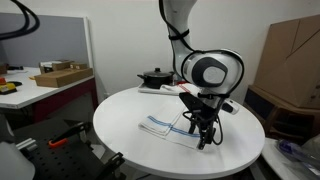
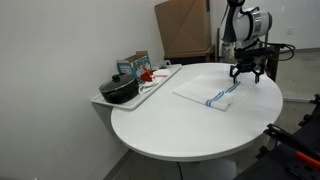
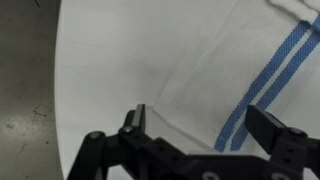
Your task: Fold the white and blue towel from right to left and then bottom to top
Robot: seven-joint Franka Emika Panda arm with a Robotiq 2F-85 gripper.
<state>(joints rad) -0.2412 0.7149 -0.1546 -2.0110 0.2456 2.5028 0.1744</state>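
I need to grab the white and blue towel (image 1: 165, 126) by its nearest edge, near its corner beside the blue stripes. Then I can fold that side of the towel across.
The white and blue towel (image 1: 165, 126) lies flat on the round white table (image 1: 130, 150), also seen as a pale rectangle with blue stripes (image 2: 212, 93). My gripper (image 1: 204, 140) hovers low over the towel's edge nearest it; in the second exterior view the gripper (image 2: 247, 76) sits beside the towel's far end. In the wrist view the gripper (image 3: 200, 122) is open, jaws wide apart, with the towel (image 3: 190, 70) and its two blue stripes (image 3: 262, 80) between and beyond them. Nothing is held.
A black pot (image 2: 120, 88) and a tray with a small box (image 2: 140, 68) sit at the table's edge. Cardboard boxes (image 1: 290, 55) stand behind the arm. A side desk (image 1: 40, 85) holds a box. The table rim (image 3: 60, 90) drops to grey floor.
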